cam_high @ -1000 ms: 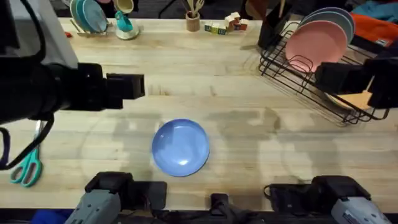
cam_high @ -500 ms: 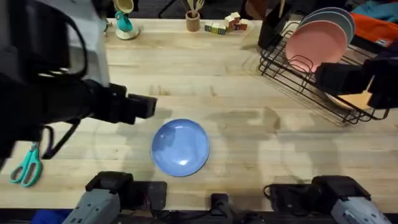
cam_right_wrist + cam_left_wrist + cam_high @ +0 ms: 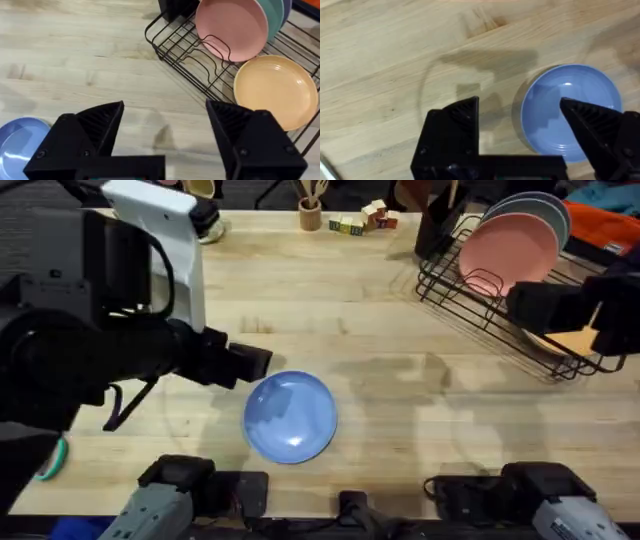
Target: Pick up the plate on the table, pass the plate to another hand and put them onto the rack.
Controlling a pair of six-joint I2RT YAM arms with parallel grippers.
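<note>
The blue plate is wider than the left gripper's open fingers, so the left gripper should grab it next by its thin raised rim (image 3: 247, 401) (image 3: 522, 114).
The blue plate (image 3: 290, 416) lies flat on the light-wood table (image 3: 400, 400), near its front edge. My left gripper (image 3: 252, 363) hovers over the plate's upper-left rim. Seen from the left wrist, the left gripper (image 3: 518, 102) is open, one black finger (image 3: 590, 120) above the plate (image 3: 555, 125) and the other above bare wood. My right gripper (image 3: 522, 305) hangs open by the black wire rack (image 3: 470, 300) at the back right, nothing between its fingers (image 3: 100, 120). The right wrist view catches the plate (image 3: 20, 147) at its edge and the rack (image 3: 175, 45).
A pink plate (image 3: 508, 245) and a bluish one behind it stand in the rack, with an orange-yellow dish (image 3: 277, 90) lying in it. Teal-handled scissors (image 3: 52, 462) peek out under the left arm. A wooden cup (image 3: 311, 216) and small blocks (image 3: 362, 220) line the far edge.
The left arm has swung right and toward the front, bringing its open gripper to the plate's rim. The plate and the right arm have not moved.
</note>
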